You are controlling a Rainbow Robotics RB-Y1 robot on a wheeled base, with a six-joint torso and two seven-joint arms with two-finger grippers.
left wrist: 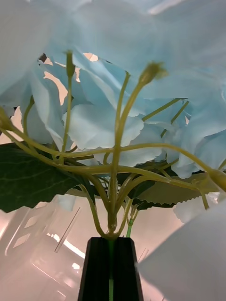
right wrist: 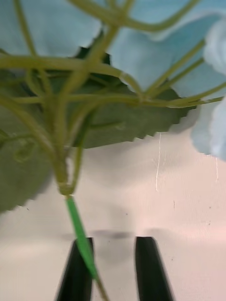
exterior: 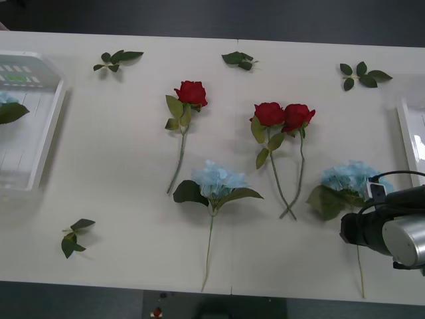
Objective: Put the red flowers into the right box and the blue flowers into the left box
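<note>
The blue flower goes into the left box, so my right gripper will next grab its green stem (right wrist: pixel 81 235).
Three red flowers lie on the table: one (exterior: pixel 190 93) left of centre and a pair (exterior: pixel 269 113) (exterior: pixel 297 116) with crossed stems. One blue flower (exterior: pixel 216 179) lies at the centre front, another (exterior: pixel 352 178) at the right. My right arm (exterior: pixel 385 229) hovers over that right one's stem. In the right wrist view my right gripper (right wrist: pixel 113 268) is open, and the green stem (right wrist: pixel 81 235) crosses in front of one finger. My left gripper (left wrist: pixel 111 268) is shut on the stem of a third blue flower (left wrist: pixel 108 122) over the left box (exterior: pixel 40 143). The right box (exterior: pixel 406 136) sits at the right edge.
Loose green leaf sprigs lie at the back left (exterior: pixel 116 60), back centre (exterior: pixel 238 60), back right (exterior: pixel 362 74) and front left (exterior: pixel 73 238). The table's front edge runs just below the flower stems.
</note>
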